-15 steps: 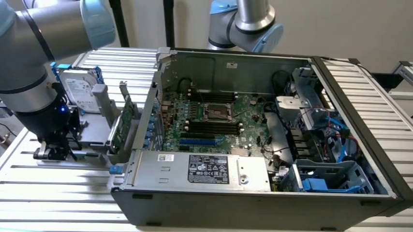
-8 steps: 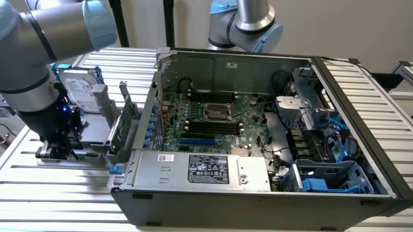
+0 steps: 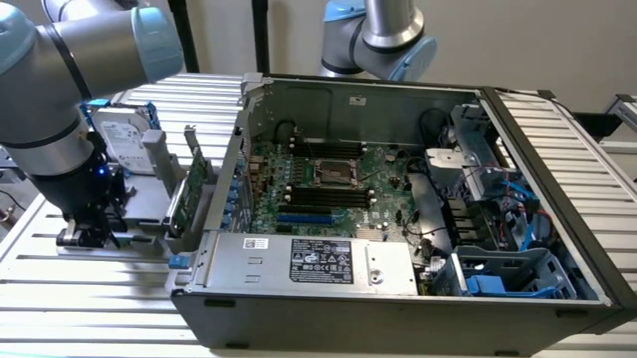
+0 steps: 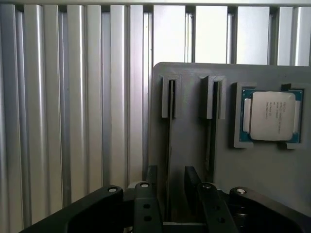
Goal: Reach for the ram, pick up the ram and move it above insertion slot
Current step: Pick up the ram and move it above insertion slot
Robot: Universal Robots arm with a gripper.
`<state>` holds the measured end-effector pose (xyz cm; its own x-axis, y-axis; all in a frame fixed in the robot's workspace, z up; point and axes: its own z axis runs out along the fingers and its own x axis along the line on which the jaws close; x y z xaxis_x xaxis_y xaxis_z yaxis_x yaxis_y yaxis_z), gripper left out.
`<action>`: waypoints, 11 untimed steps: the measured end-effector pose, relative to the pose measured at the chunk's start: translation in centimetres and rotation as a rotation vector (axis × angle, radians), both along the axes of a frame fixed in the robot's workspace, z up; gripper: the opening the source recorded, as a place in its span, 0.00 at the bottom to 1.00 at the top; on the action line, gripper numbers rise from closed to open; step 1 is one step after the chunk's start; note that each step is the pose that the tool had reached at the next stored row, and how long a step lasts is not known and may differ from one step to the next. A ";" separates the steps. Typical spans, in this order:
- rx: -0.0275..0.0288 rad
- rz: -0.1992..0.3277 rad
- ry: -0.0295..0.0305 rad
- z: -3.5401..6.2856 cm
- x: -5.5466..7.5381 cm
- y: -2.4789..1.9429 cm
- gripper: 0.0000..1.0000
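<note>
My gripper grabs the ram by the middle of its long edge (image 4: 168,191) next, while the holder's slotted post (image 4: 171,97) holds the end of the ram.
The ram (image 4: 170,116) stands on edge in a slot of a grey holder (image 4: 194,145), so I see it as a thin dark strip. A second stick (image 4: 213,121) stands in the neighbouring slot. My gripper (image 4: 170,194) is low over the holder and open. Its two black fingers (image 4: 151,194) stand on either side of the first ram with a gap left on each side. In the exterior view the gripper (image 3: 85,237) hangs at the holder (image 3: 149,209), on the exterior view's left of the open computer case (image 3: 398,298). Black memory slots (image 3: 324,195) lie on the motherboard.
A processor chip (image 4: 272,115) sits in a recess of the holder. A tall green expansion card (image 3: 199,186) stands between the holder and the case wall. A hard drive (image 3: 124,142) stands behind. The ribbed metal table (image 3: 100,313) runs all around. A second arm (image 3: 383,37) rises behind the case.
</note>
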<state>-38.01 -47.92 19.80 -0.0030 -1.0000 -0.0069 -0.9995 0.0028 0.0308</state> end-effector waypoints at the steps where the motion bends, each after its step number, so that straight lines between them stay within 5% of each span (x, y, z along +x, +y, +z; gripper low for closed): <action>1: 0.0000 0.000 0.0003 -0.06 0.0 0.00 0.36; 5: -0.0001 0.001 0.0015 -0.15 0.0 0.02 0.36; 9: -0.0001 0.002 0.0024 -0.22 0.0 0.04 0.16; 11: -0.0002 0.002 0.0027 -0.22 0.0 0.05 0.13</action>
